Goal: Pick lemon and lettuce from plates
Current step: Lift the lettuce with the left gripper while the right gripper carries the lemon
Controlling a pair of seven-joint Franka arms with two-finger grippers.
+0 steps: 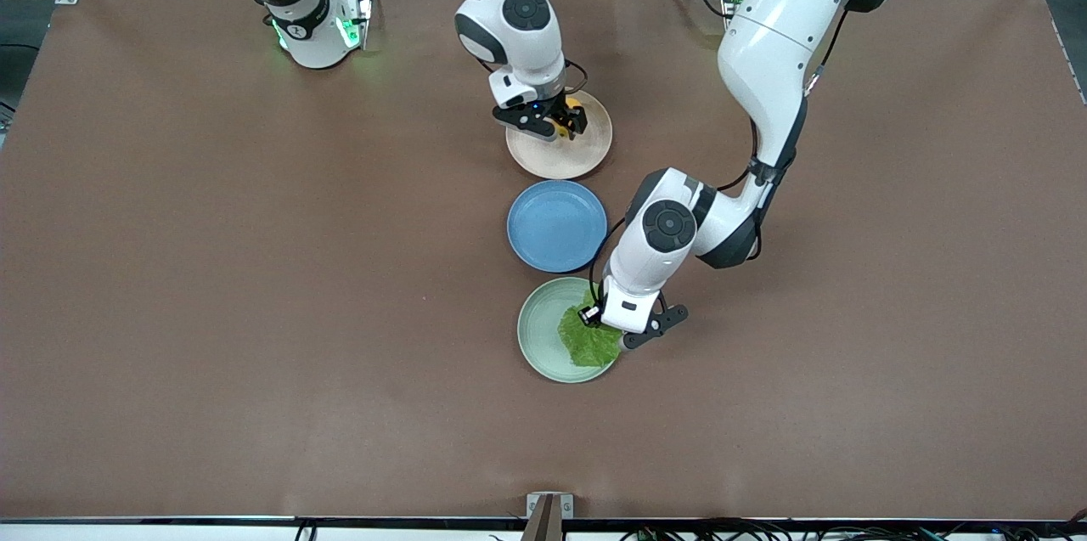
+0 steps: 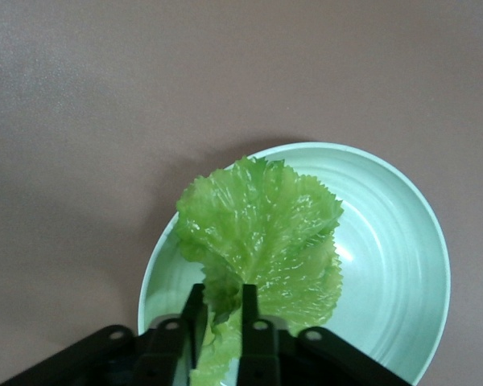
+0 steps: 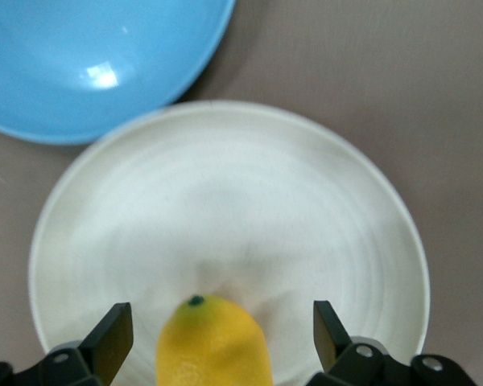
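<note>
My right gripper grabs the lemon by its plump middle next, to pick it from the beige-pink plate.
The lemon lies on the beige-pink plate, the plate nearest the robots' bases. My right gripper is low over that plate, open, with a finger on each side of the lemon and not touching it; the plate shows around it in the right wrist view, with my right gripper astride the fruit. The lettuce lies on the mint green plate, nearest the front camera. My left gripper is down at the leaf's stem end, its fingers shut on the lettuce over the plate; my left gripper pinches the stem.
A blue plate sits between the two task plates and holds nothing; its rim shows in the right wrist view. The brown table spreads wide toward both ends.
</note>
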